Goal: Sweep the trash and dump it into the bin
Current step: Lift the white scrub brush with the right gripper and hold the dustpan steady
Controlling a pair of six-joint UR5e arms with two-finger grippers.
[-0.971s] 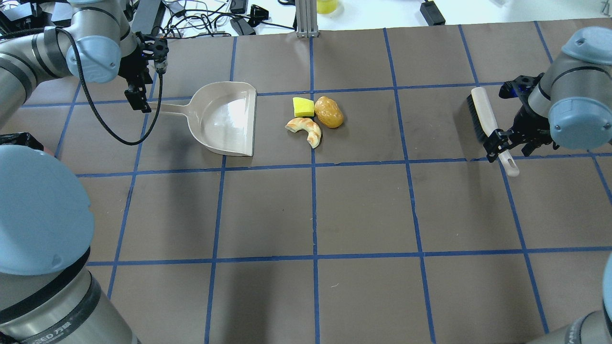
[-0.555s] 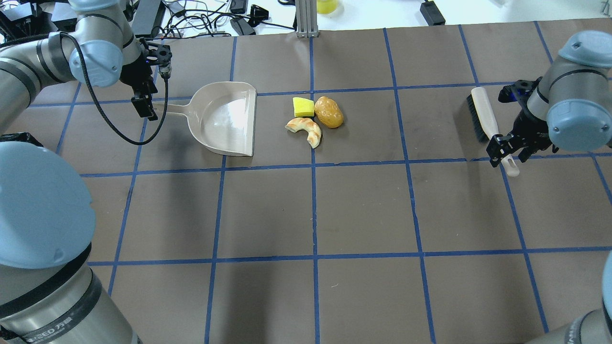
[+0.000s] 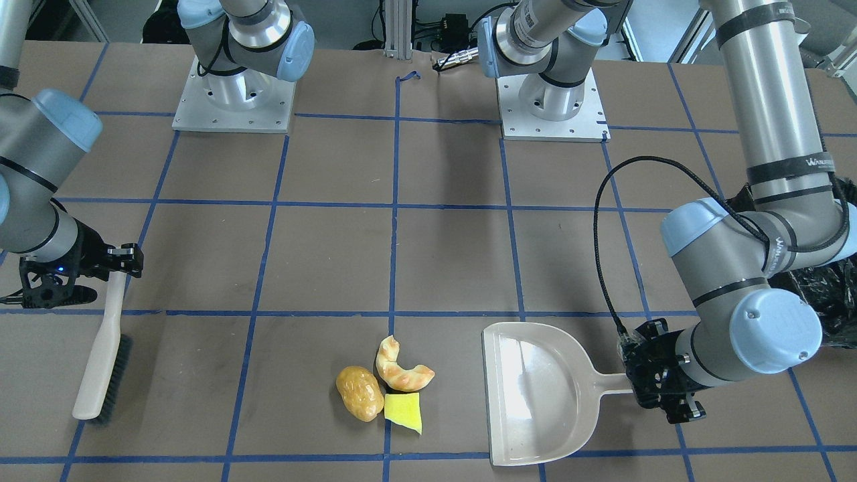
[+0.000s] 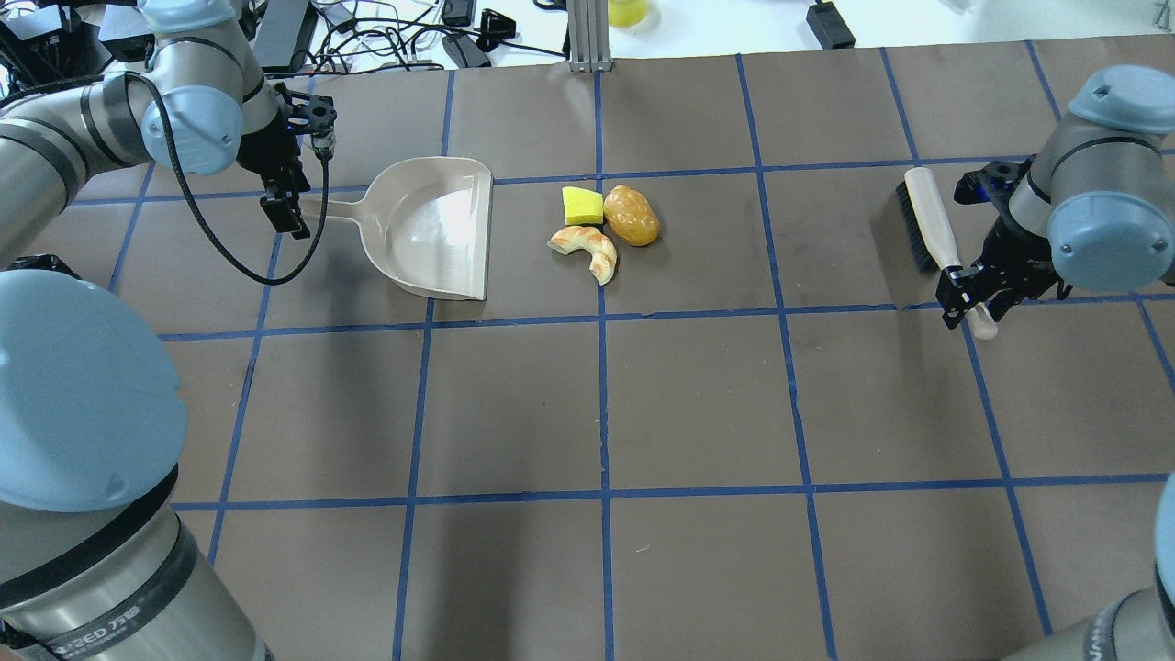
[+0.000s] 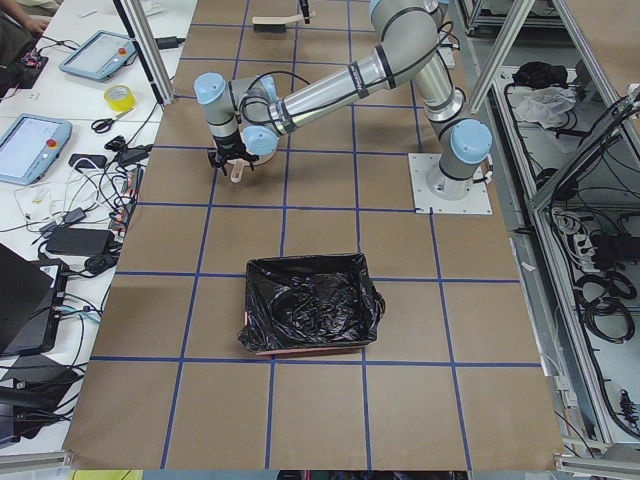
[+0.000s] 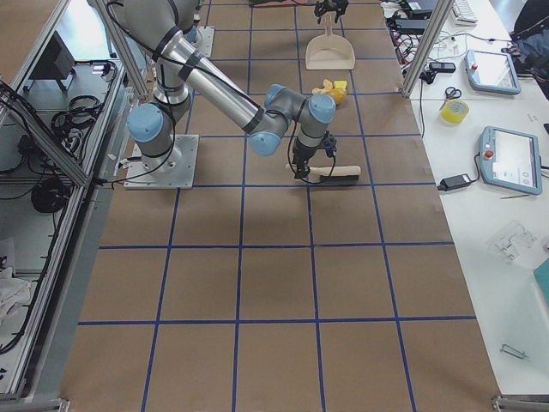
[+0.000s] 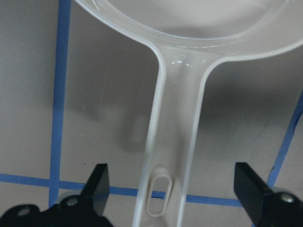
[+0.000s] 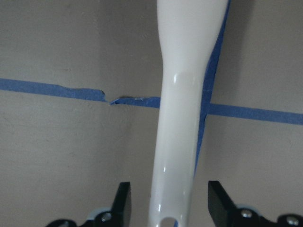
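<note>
Next, my left gripper grabs the dustpan by its handle's holed end [image 3: 619,384], to hold it steady for the trash still to be swept off the table.
The trash lies together mid-table: a golden-brown potato-like lump [image 4: 632,215] [image 3: 359,393], a tan croissant piece [image 4: 587,250] [image 3: 402,368] and a yellow sponge wedge [image 4: 582,206] [image 3: 404,410]. A beige dustpan [image 4: 431,228] [image 3: 535,391] lies to their left, its mouth facing them. My left gripper [image 4: 292,209] [image 7: 173,189] is open, with its fingers on either side of the dustpan handle [image 7: 175,142]. My right gripper [image 4: 971,308] [image 8: 170,201] is open around the white handle of a black-bristled brush [image 4: 927,220] [image 8: 182,118], with gaps on both sides. The black-lined bin [image 5: 310,303] stands on the robot's left.
Blue tape lines grid the brown table. Cables, a tape roll and tablets lie beyond the far edge [image 4: 441,37]. A metal post [image 4: 587,37] stands at the far middle. The left arm's black cable [image 4: 229,257] loops near the dustpan handle.
My left gripper has moved right, to the end of the dustpan handle. My right gripper has shifted slightly along the brush handle toward its tip. Trash, dustpan and brush have not moved.
</note>
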